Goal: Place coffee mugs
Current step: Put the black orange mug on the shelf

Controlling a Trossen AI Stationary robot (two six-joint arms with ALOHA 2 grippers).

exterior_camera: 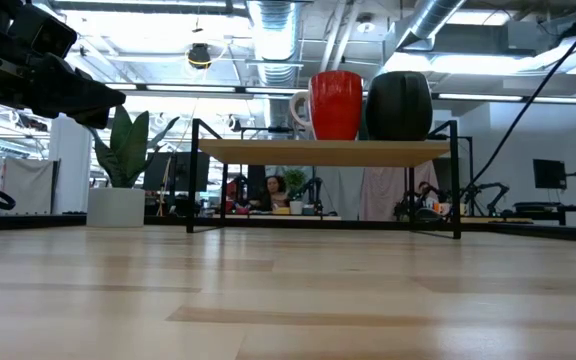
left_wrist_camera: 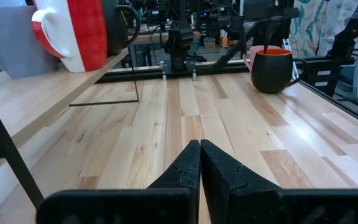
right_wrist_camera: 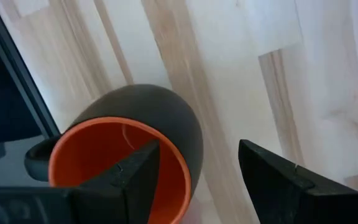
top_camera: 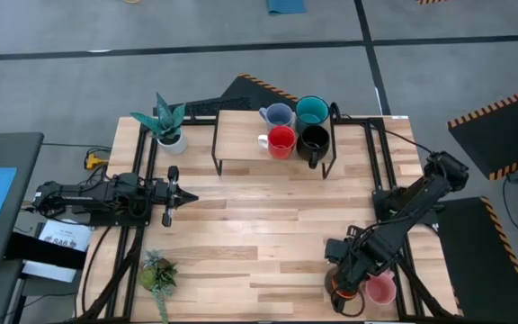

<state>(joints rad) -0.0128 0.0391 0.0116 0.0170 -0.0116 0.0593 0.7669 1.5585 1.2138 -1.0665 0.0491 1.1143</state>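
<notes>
I will set the dark mug on the wooden shelf, so next I will grab it with my right gripper by its rim (right_wrist_camera: pixel 184 164) opposite the handle.
Four mugs stand on the raised wooden shelf (top_camera: pixel 241 144): pale grey-blue (top_camera: pixel 277 115), teal (top_camera: pixel 311 110), red (top_camera: pixel 281 141) and black (top_camera: pixel 314 139). The dark mug with the orange inside (top_camera: pixel 340 290) and the pink mug (top_camera: pixel 381 289) stand on the table near its near right corner. My right gripper (right_wrist_camera: pixel 194 174) is open above the dark mug (right_wrist_camera: pixel 160 118), with one finger over its orange hollow and the other outside the wall. My left gripper (top_camera: pixel 185 194), shut, waits at the table's left side, pointing right. My right gripper comes down at the dark mug's rim (right_wrist_camera: pixel 182 168) from above, astride its wall on the side away from the handle (right_wrist_camera: pixel 36 155). A gap shows between the outer finger (right_wrist_camera: pixel 272 174) and the wall. Whether the inner finger (right_wrist_camera: pixel 135 171) touches the mug, I cannot tell. The mug stands upright on the table.
A plant in a white pot (top_camera: pixel 171 135) stands at the far left. A small green plant (top_camera: pixel 157 274) lies near the near left corner. The shelf's black wire legs (top_camera: pixel 216 148) stand on the table. Bare wood (top_camera: pixel 268 225) stretches between the two arms.
</notes>
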